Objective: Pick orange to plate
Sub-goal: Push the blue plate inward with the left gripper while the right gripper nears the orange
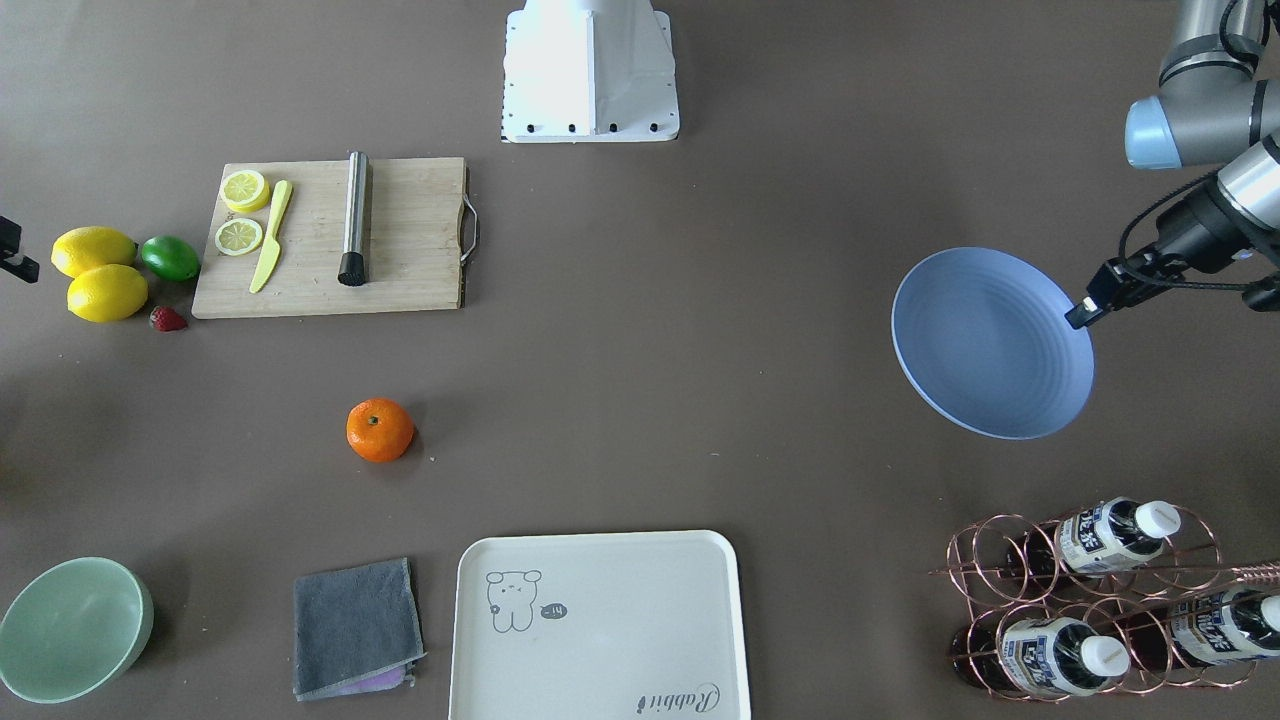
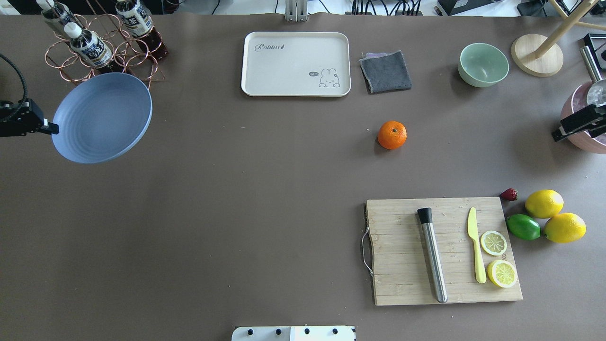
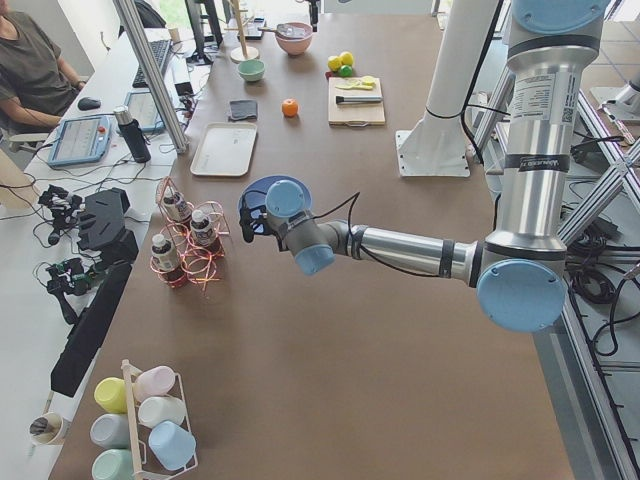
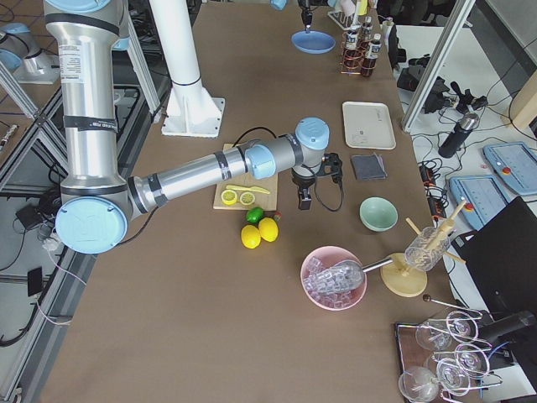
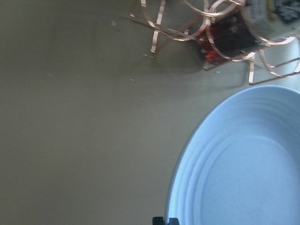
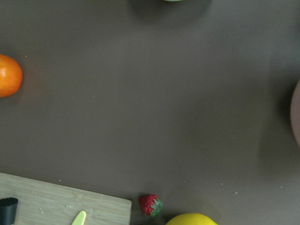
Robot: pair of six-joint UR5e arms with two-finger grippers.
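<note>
My right gripper will next grab the orange (image 1: 380,430) around its rounded sides to get it onto the plate (image 1: 990,345).
The orange (image 1: 380,430) (image 2: 392,135) lies alone on the brown table, between the cutting board and the cream tray; it shows at the left edge of the right wrist view (image 6: 7,75). The periwinkle plate (image 1: 990,345) (image 2: 102,118) (image 5: 243,164) is held tilted above the table next to the bottle rack, far from the orange. My left gripper (image 1: 1080,315) (image 2: 49,127) is shut on its rim. My right gripper (image 2: 556,136) hovers near the pink bowl, to the orange's right in the overhead view, open and holding nothing.
A wooden cutting board (image 2: 445,251) carries a steel muddler, a yellow knife and lemon slices. Two lemons (image 2: 554,215), a lime and a strawberry lie beside it. At the far edge stand a cream tray (image 2: 296,64), grey cloth, green bowl (image 2: 483,64) and copper bottle rack (image 2: 94,47).
</note>
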